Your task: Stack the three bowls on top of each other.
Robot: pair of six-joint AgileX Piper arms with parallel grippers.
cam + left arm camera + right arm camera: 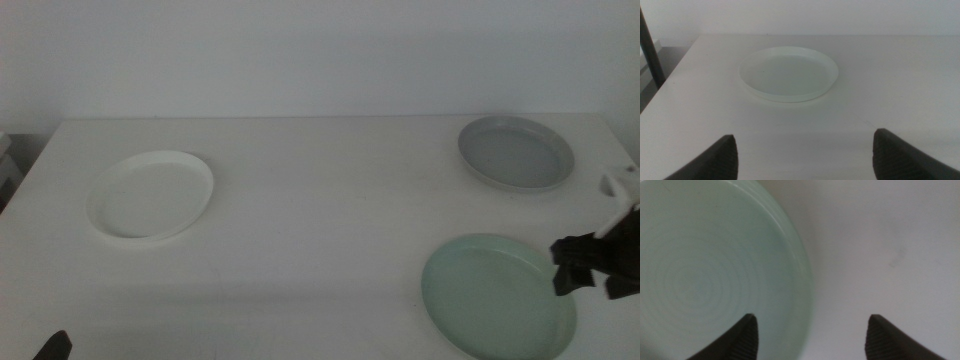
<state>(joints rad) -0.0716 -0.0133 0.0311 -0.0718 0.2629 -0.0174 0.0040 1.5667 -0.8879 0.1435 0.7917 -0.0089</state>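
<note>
I will next pinch the green bowl by its thin raised rim (573, 310) (805, 300) with my right gripper, because the green bowl is far wider than the open fingers.
Three shallow bowls sit apart on the white table. The white bowl (151, 194) is at the left, the grey bowl (516, 152) at the back right, and the mint green bowl (497, 295) at the front right. My right gripper (580, 268) comes in from the right at the green bowl's right rim. In the right wrist view it (810, 335) is open, one jaw above the green bowl (705, 275) and the other above bare table. My left gripper (805, 155) waits open at the front left, well short of the white bowl (788, 74).
The table (330, 230) is white and runs to a pale wall at the back. A dark edge (8, 160) shows beyond the table's left side. Only a dark tip of the left arm (52, 347) shows at the bottom left corner.
</note>
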